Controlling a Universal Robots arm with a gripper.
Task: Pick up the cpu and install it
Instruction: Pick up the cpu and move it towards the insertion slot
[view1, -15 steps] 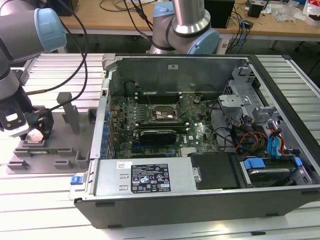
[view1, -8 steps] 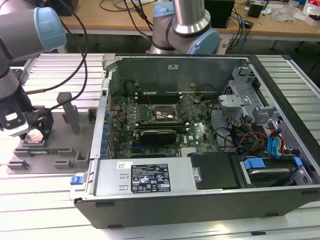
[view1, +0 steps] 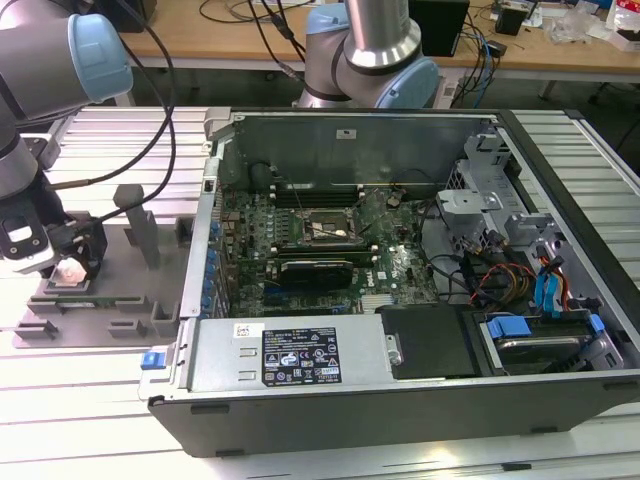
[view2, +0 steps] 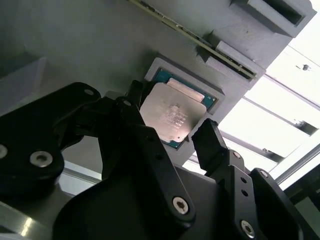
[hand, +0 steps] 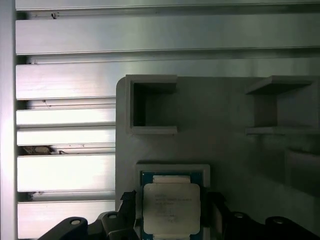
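Note:
My gripper takes hold of the cpu by its open side edges next, since the tray pocket's raised rim (hand: 172, 168) hugs the ends of the cpu (hand: 171, 209).
The cpu (view2: 169, 114), a flat square chip with a silver top, lies in a shallow square pocket of the grey fixture tray (view1: 125, 300) on the exterior view's left. My gripper (view1: 68, 262) hangs low over that pocket. In both wrist views its two black fingers (view2: 207, 135) stand one on each side of the cpu (hand: 171, 209), outside the pocket's rim and apart from the chip. The gripper (view2: 170, 112) is open. The silver metal motherboard socket frame (view1: 322, 230) sits inside the open computer case, far to the exterior view's right of the gripper.
Upright grey posts (view1: 135, 215) rise from the tray close behind the gripper. The open computer case (view1: 400, 260) has a raised metal wall (view1: 205, 240) next to the tray. Cables, a drive cage and a grey power supply (view1: 300, 355) crowd the case. A second robot arm base (view1: 365, 55) stands behind it.

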